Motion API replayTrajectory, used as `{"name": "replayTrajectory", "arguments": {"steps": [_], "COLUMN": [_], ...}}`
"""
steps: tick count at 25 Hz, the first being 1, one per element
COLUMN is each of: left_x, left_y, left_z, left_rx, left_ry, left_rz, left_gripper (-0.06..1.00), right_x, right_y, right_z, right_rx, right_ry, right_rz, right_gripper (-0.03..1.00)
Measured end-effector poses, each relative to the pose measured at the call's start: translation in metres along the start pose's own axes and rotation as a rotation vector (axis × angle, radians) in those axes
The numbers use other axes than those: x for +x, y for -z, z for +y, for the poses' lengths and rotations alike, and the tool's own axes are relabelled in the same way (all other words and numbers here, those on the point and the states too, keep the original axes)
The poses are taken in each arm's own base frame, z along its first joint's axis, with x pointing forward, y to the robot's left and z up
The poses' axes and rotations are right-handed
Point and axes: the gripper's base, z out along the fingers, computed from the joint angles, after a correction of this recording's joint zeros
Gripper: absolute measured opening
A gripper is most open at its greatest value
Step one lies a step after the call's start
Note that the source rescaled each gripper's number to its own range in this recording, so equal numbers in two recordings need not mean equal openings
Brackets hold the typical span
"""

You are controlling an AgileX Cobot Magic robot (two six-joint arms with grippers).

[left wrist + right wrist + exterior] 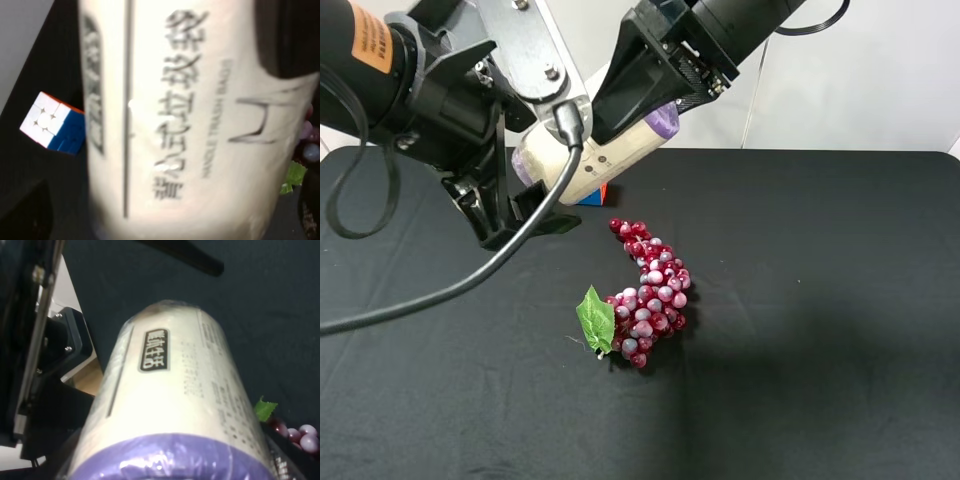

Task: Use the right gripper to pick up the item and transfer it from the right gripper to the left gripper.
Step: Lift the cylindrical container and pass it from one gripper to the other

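The roll of trash bags will go from my right gripper to my left gripper, so next my left gripper will grab it by its printed cream-white body (588, 172) (175, 117).
The item (590, 160), a cream-white roll of trash bags with purple ends and dark print, hangs tilted in the air above the back of the black table (820, 300). My right gripper (655, 112), all black, is shut on its upper right end by the purple film (170, 460). My left gripper (520, 170), with the silver plate and orange-labelled arm, sits around the item's lower left end. Its fingers (490, 215) stand apart from the item. The item fills the left wrist view (185, 125) and the right wrist view (170, 390).
A colourful cube (596, 195) lies on the table under the item; it also shows in the left wrist view (52, 122). A red grape bunch (650, 295) with a green leaf (595, 320) lies mid-table. The table's back edge meets a white wall.
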Motion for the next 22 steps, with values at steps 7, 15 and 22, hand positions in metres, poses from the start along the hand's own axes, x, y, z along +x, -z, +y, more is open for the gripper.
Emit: {"name": "replayTrajectory", "arguments": {"steps": [7, 15, 22], "left_x": [-0.005, -0.006, -0.012], "left_y": [0.0, -0.015, -0.022], "left_z": [0.002, 0.001, 0.003], "left_rx": [-0.022, -0.015, -0.039], "left_ry": [-0.027, -0.038, -0.047], "left_rz": [-0.053, -0.047, -0.104], "left_gripper": [0.96, 0.96, 0.85], "right_x": [0.0, 0.0, 0.0], "right_y": [0.0, 0.0, 0.0], "right_z": [0.0, 0.0, 0.0], "right_rx": [-0.002, -0.004, -0.004], "right_ry": [-0.001, -0.002, -0.002], "right_rz": [-0.001, -0.003, -0.003], "right_gripper": [0.02, 0.02, 0.02]}}
